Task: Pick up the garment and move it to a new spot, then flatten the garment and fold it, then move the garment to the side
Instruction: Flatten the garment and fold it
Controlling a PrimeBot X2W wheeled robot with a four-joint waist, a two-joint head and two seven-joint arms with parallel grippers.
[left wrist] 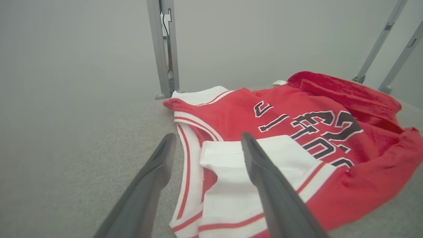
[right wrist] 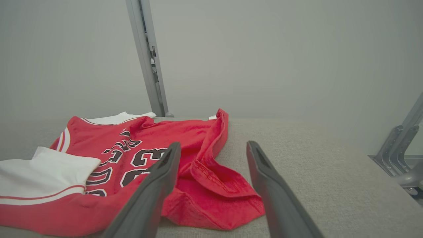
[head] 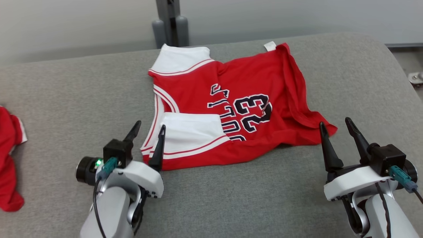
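I will next use my left gripper to pinch the white panel by its free corner (head: 166,115). That corner sticks up off the striped trim (head: 153,129), while the red front is still rumpled near the hem.
The garment (head: 251,89) is a red jersey with white sleeves and dark lettering, lying spread but wrinkled on the grey padded table (head: 66,99). My left gripper (head: 149,126) stands open at the jersey's near-left corner, one finger over the white sleeve (left wrist: 228,185), nothing held. In the left wrist view my left gripper (left wrist: 206,142) straddles the jersey's white-trimmed edge. My right gripper (head: 334,122) is open just beside the jersey's near-right hem. The right wrist view shows my right gripper (right wrist: 213,148) open above the folded red hem (right wrist: 214,185).
Another red garment (head: 8,165) lies at the table's left edge. A grey metal post (head: 170,19) stands behind the table. Grey frame legs (right wrist: 396,152) show beyond the table's right end. Bare grey padding lies in front of the jersey.
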